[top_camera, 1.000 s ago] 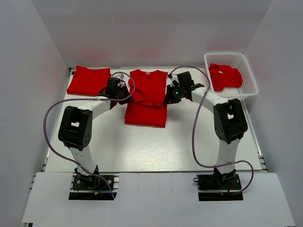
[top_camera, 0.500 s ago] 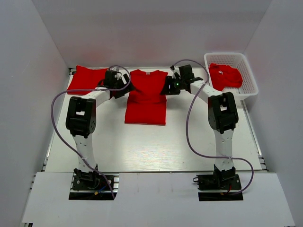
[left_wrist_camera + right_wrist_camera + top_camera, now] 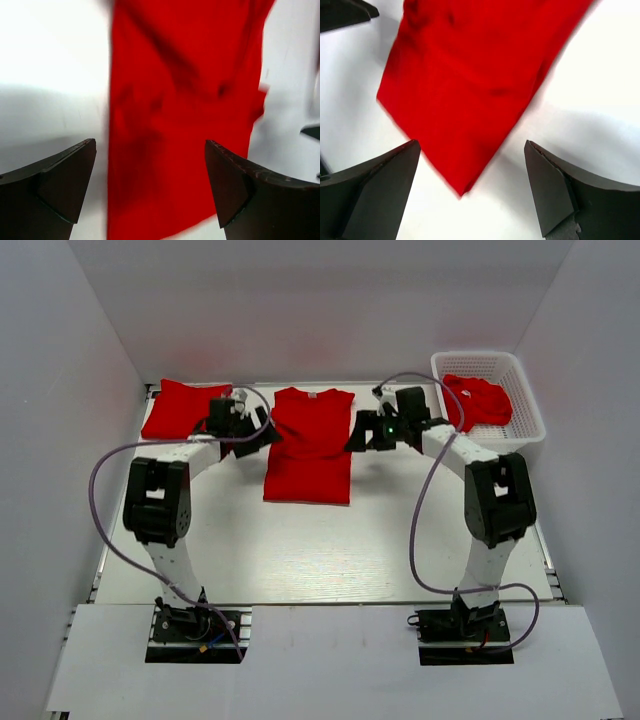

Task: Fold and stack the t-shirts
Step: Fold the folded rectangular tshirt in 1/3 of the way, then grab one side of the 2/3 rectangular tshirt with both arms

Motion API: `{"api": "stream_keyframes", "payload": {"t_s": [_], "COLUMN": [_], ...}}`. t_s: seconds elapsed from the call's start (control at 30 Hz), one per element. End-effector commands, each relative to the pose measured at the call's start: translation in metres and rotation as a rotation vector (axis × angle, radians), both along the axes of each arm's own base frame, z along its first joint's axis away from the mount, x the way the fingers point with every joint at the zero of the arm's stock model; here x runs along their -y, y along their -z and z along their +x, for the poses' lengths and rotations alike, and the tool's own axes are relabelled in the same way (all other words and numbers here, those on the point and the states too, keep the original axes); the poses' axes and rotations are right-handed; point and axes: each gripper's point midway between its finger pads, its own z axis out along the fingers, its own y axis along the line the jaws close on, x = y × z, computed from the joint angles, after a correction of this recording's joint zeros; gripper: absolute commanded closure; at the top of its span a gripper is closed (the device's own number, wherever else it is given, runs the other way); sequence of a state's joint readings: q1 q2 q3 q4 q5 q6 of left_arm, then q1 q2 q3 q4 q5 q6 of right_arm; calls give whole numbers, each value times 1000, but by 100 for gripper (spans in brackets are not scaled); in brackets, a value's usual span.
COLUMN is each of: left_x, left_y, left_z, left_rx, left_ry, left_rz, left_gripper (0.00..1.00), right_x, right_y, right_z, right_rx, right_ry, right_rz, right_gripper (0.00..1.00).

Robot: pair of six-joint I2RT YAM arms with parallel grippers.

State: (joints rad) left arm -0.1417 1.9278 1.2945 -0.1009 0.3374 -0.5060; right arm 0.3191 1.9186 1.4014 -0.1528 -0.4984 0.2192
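Note:
My left gripper should next grab the near left corner of the middle red t-shirt, and my right gripper should take the t-shirt's near right corner, to fold the t-shirt shorter.
A red t-shirt (image 3: 311, 445) lies flat at the middle back of the table, its sides folded in to a narrow rectangle. A folded red t-shirt (image 3: 180, 408) rests at the back left. Another red t-shirt (image 3: 476, 401) lies crumpled in the basket. My left gripper (image 3: 262, 428) hangs open just off the middle shirt's left edge. My right gripper (image 3: 358, 434) hangs open just off its right edge. The left wrist view shows that shirt (image 3: 180, 115) below open fingers; the right wrist view shows its corner (image 3: 470, 95) between wide fingers. Neither gripper holds anything.
A white mesh basket (image 3: 522, 399) stands at the back right corner. White walls close in the table on the left, back and right. Purple cables loop off both arms over the table.
Both grippers have opened and let go of the middle shirt's side folds. They have drawn back outward from it, the left to the left, the right to the right.

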Motion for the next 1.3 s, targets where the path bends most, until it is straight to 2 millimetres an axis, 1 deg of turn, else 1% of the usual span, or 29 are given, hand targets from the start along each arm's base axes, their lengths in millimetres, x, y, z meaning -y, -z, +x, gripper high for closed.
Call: {"api": "stream_keyframes", "payload": {"t_s": [0.0,0.03,0.07,0.1,0.13,0.17,0.2,0.27,0.3,0.33,0.43,0.47,0.5,0.53,0.6,0.7,0.73,0.77,0.8,0.87,0.9,0.93,1.0,1.03,1.07,1.1,1.13,1.23,1.27], "left_x": [7,6,0,-3,-2,-5,-7,-7,-9,-11,-6,-5,-5,-5,-6,-3,0,2,4,5,10,9,12,8,8,8,8,16,17], "left_y": [-26,-23,-19,-16,-13,-2,-2,9,14,20,23,31,37,41,52,60,66,64,63,68,70,69,72,76,76,76,76,68,54], "left_z": [-44,-52,-69,-76,-84,-96,-101,-113,-115,-121,-124,-128,-129,-130,-130,-132,-135,-134,-134,-141,-145,-148,-152,-154,-154,-154,-154,-155,-153], "left_rx": [50,51,34,29,27,-1,0,-28,-38,-56,-46,-65,-81,-91,-111,-128,-143,-133,-134,-139,-141,-140,-144,-152,-152,-152,-152,-118,-76], "left_ry": [97,95,83,72,82,77,85,93,87,88,104,119,120,120,128,151,161,169,178,194,213,213,222,211,211,211,211,225,216], "left_rz": [4,29,42,52,66,76,85,104,112,115,106,108,110,111,121,113,115,105,96,92,85,84,85,99,99,99,99,68,53], "left_gripper": [0,0,0,0,0,0,0,0,0,0,0,0,0,0,0,7,18,29,36,49,53,61,71,78,87,100,100,100,100], "right_x": [-2,-5,-3,-5,-5,-9,-11,-17,-18,-20,-27,-28,-30,-33,-33,-32,-32,-34,-33,-34,-35,-35,-33,-32,-31,-31,-30,-31,-29], "right_y": [-9,-12,7,4,14,19,22,32,40,42,53,58,57,64,67,77,81,81,83,84,85,85,85,85,85,81,79,64,64], "right_z": [-33,-43,-61,-65,-77,-87,-91,-105,-109,-110,-114,-114,-112,-114,-112,-113,-114,-108,-109,-111,-113,-116,-119,-118,-119,-119,-119,-123,-127], "right_rx": [7,-4,-50,-43,-80,-102,-114,-152,-175,-177,-210,-222,-218,-238,-249,-274,-287,-266,-275,-289,-291,-305,-307,-304,-305,-297,-294,-267,-266], "right_ry": [-58,-69,-77,-82,-82,-103,-111,-144,-145,-150,-160,-161,-161,-163,-155,-139,-135,-136,-134,-132,-139,-135,-134,-128,-128,-130,-130,-147,-149], "right_rz": [39,53,50,64,67,76,77,81,78,79,77,77,77,68,69,54,49,59,59,72,71,77,74,71,68,70,71,88,83], "right_gripper": [10,10,10,10,10,10,10,10,10,10,10,10,10,10,10,10,10,10,11,20,25,36,51,65,87,96,100,100,100]}}
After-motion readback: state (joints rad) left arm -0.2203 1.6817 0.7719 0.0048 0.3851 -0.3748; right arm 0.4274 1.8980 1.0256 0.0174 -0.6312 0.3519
